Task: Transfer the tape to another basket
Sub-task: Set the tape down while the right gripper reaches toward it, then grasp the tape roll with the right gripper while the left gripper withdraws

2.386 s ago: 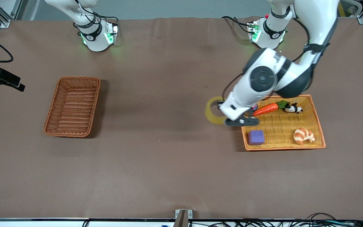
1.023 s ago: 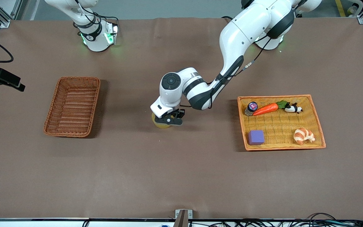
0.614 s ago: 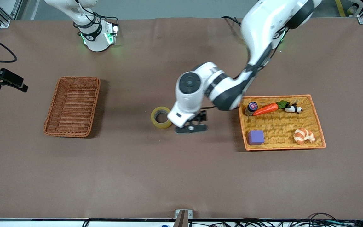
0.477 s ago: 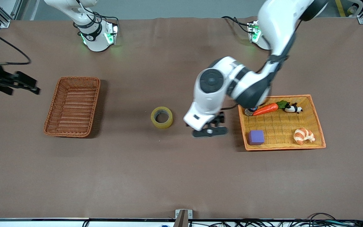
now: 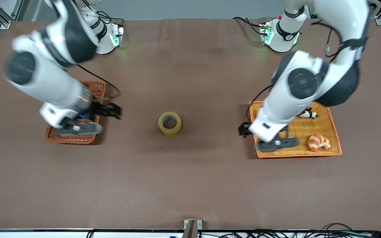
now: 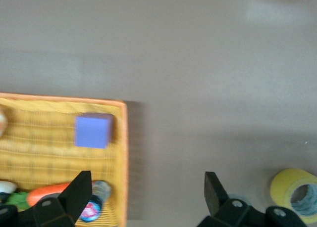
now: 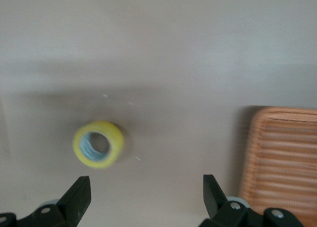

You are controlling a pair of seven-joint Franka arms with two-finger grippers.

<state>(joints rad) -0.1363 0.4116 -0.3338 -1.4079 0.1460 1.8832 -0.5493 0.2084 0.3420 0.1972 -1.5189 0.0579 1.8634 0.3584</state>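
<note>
The robot will next move the tape into the dark reddish-brown basket [image 5: 73,139], so its right gripper will grab the tape by its ring side [image 5: 161,121].
The yellowish tape [image 5: 169,123] lies flat on the bare table midway between the two baskets, touching neither gripper. It also shows in the right wrist view [image 7: 98,144] and the left wrist view [image 6: 297,195]. The dark reddish-brown basket [image 5: 73,139] stands toward the right arm's end; it also shows in the right wrist view [image 7: 282,158]. My right gripper [image 5: 94,119] [image 7: 146,195] is open and empty over the basket's edge that faces the tape. My left gripper [image 5: 260,137] [image 6: 147,192] is open and empty over the edge of the orange-yellow tray [image 5: 296,154].
The tray [image 6: 123,138] holds a croissant [image 5: 318,142], a panda figure [image 5: 306,114], a purple block [image 6: 93,130], a carrot [image 6: 49,192] and a small bottle [image 6: 94,214]. The left arm hides part of the tray in the front view.
The left gripper carried the tape from the tray to the table's middle, let it go and drew back over the tray. The right arm swung in over the dark basket.
</note>
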